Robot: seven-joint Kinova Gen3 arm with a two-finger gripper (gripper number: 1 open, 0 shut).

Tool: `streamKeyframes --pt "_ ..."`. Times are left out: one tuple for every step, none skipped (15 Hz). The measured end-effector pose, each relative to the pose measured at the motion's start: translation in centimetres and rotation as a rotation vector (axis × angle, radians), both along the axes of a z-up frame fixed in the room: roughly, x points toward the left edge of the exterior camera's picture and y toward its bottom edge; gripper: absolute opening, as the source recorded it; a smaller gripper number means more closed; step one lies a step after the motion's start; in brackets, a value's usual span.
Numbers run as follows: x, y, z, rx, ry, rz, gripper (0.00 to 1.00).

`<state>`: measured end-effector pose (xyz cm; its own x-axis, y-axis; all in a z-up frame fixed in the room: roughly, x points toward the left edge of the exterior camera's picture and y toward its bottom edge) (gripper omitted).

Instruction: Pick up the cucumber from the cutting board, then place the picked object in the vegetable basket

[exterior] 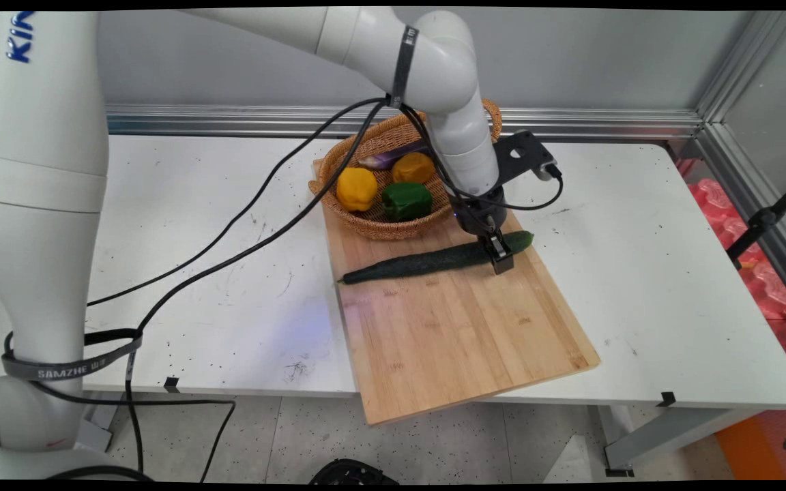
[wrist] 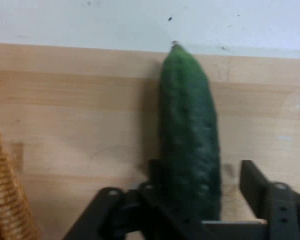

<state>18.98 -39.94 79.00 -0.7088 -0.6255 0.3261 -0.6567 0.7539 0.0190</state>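
The robot needs to move the long dark green cucumber to the wicker basket [exterior: 390,221], so its gripper should next grab the cucumber by its thick end [exterior: 518,241].
A long dark green cucumber [exterior: 427,262] lies across the far half of a wooden cutting board [exterior: 461,341]. My gripper [exterior: 499,254] is down over it near its thick right end. In the hand view the cucumber [wrist: 187,110] runs up between the fingers of the gripper [wrist: 202,175]. The left finger [wrist: 155,172] is against its side. The right finger [wrist: 252,177] stands apart from it with a strip of board [wrist: 80,110] showing between. The gripper is open astride the cucumber.
A wicker basket [exterior: 393,230] stands on the board's far end, just behind the gripper; its edge [wrist: 5,200] shows in the hand view. It holds a yellow pepper [exterior: 356,188], a green pepper [exterior: 406,200], an orange pepper [exterior: 413,167] and a purple eggplant [exterior: 393,157]. Black cables hang across the table's left side.
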Motion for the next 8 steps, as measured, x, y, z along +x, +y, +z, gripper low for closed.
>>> streamKeyframes --pt "-0.05 -0.05 -0.09 0.000 -0.002 -0.002 0.00" --pt "-0.12 -0.10 -0.19 0.000 -0.005 -0.006 0.00" --pt "-0.19 -0.11 -0.23 -0.001 -0.007 -0.012 0.00" --pt "-0.22 -0.10 -0.20 -0.003 -0.009 -0.017 0.00" --pt "-0.24 -0.06 -0.10 -0.005 -0.012 -0.024 0.00" --pt "-0.22 0.00 0.10 -0.007 -0.014 -0.030 0.00" --pt "-0.18 0.07 0.29 -0.009 -0.015 -0.034 0.00" --pt "-0.09 0.20 0.67 -0.013 -0.018 -0.041 0.00"
